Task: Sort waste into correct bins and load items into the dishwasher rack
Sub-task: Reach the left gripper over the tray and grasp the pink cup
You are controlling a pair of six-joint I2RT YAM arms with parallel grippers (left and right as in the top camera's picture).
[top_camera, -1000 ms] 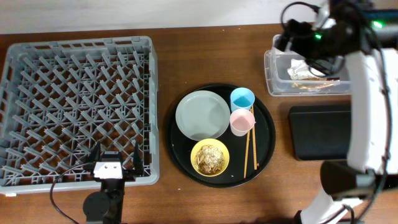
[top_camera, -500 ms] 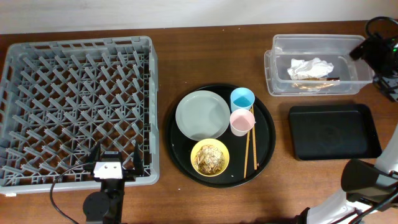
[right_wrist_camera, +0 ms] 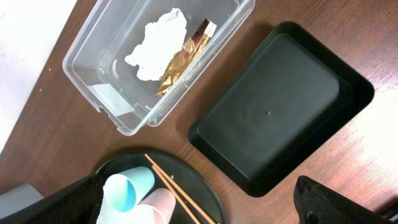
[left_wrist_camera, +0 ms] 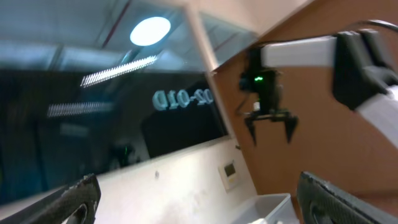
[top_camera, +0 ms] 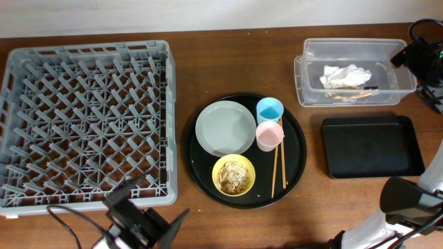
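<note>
The pink cup (top_camera: 268,135) needs its body turned over into the dishwasher rack, so my left gripper should grab its rim, pinching the cup's side.
The grey dishwasher rack (top_camera: 86,124) fills the left side. On the round black tray (top_camera: 294,173) sit the grey plate (top_camera: 225,128), blue cup (top_camera: 270,109), pink cup (top_camera: 268,135), chopsticks (top_camera: 279,166) and the yellow bowl (top_camera: 234,174) with food scraps. The clear tub (top_camera: 308,90) holds the white napkin (top_camera: 344,75). The black rectangular tray (top_camera: 372,146) lies below it. My right gripper (top_camera: 414,57) hangs open and empty at the far right, high above the table. My left gripper (top_camera: 147,216) is open and empty, tilted up.
A golden-brown scrap (right_wrist_camera: 177,65) lies beside the napkin in the tub. The right wrist view (right_wrist_camera: 196,186) also shows the blue cup (right_wrist_camera: 127,186) and black rectangular tray (right_wrist_camera: 280,106). The left wrist view (left_wrist_camera: 196,186) faces the wall and the right arm (left_wrist_camera: 270,121).
The right arm pulled away from over the clear tub to the far right edge. The left arm has swung up and rightward from the rack's front edge and now points upward.
</note>
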